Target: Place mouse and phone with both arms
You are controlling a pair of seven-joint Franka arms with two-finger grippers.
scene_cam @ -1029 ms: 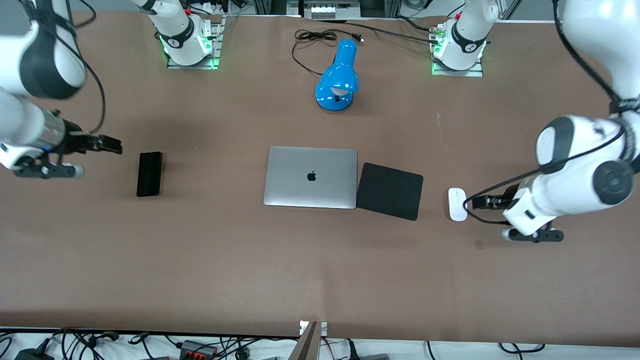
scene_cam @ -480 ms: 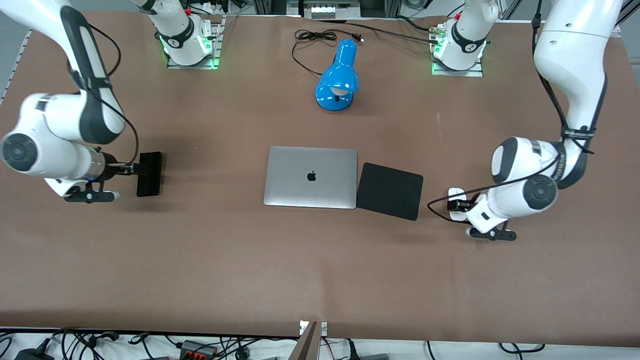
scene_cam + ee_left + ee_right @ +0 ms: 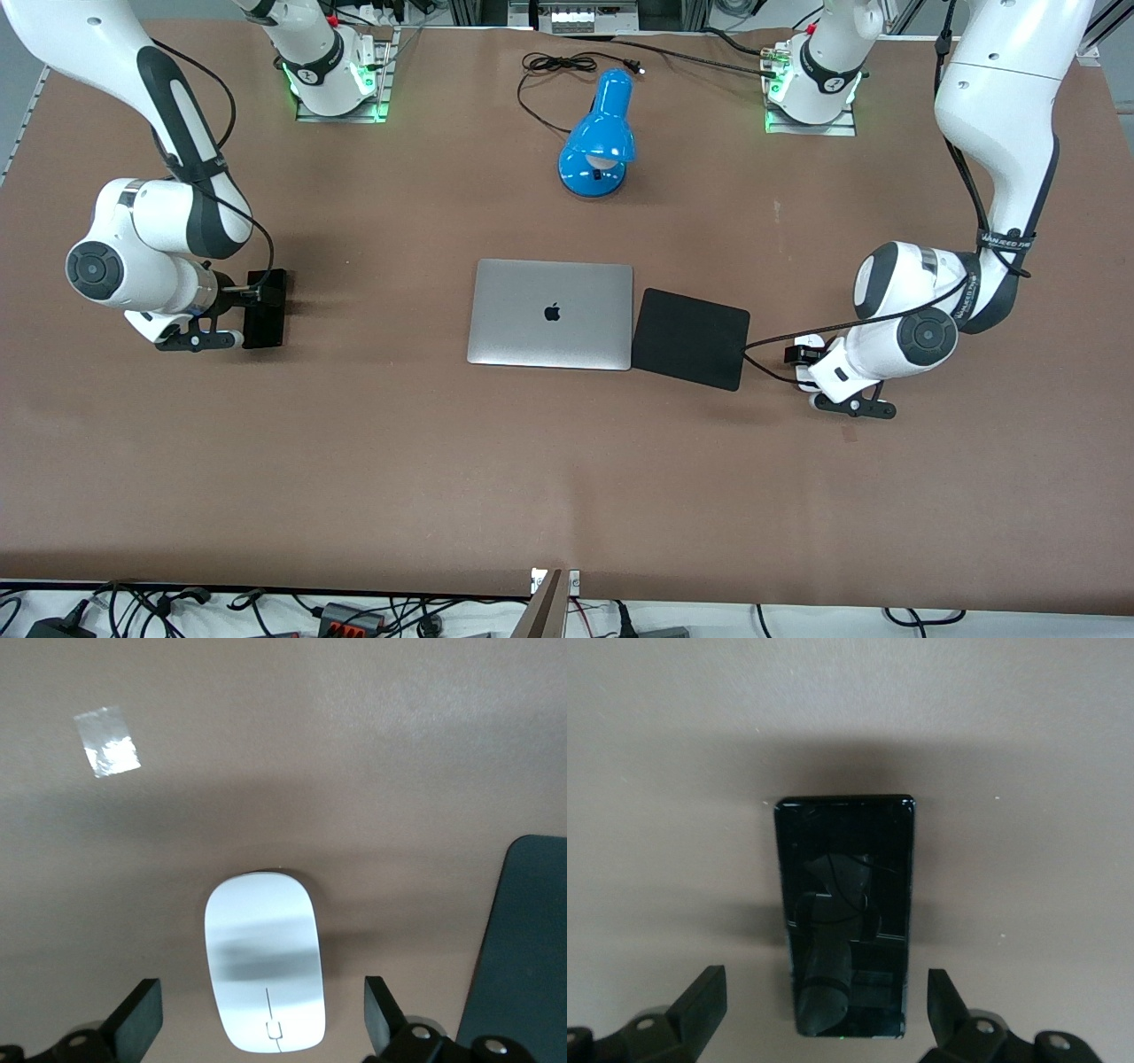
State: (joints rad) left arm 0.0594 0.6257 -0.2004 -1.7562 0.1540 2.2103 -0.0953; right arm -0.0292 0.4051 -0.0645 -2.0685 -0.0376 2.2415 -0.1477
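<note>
I should set the white mouse [image 3: 264, 961] on the black mouse pad [image 3: 524, 948], so next I should grab it by its two long sides with my left gripper.
The white oval mouse [image 3: 264, 961] lies on the brown table near the left arm's end, beside the black mouse pad [image 3: 523, 957]. My left gripper [image 3: 260, 1020] hangs over it, open, one finger on each side and neither touching. In the front view the left gripper [image 3: 797, 354] covers most of the mouse. The black phone [image 3: 843, 939] lies flat near the right arm's end. My right gripper [image 3: 824, 1003] is open above it, with its fingers straddling the phone's end. The front view shows the right gripper [image 3: 252, 299] over the phone [image 3: 266, 330].
A closed silver laptop [image 3: 549, 312] sits mid-table with the square mouse pad [image 3: 691, 337] touching its side. A blue desk lamp [image 3: 601, 133] and its black cord [image 3: 554, 66] lie toward the arms' bases. A scrap of clear tape [image 3: 108, 742] is stuck to the table near the mouse.
Both arms have swung in from the table's ends. The right gripper now sits over the phone and the left gripper over the mouse. Both stay open, and the phone and mouse have not moved.
</note>
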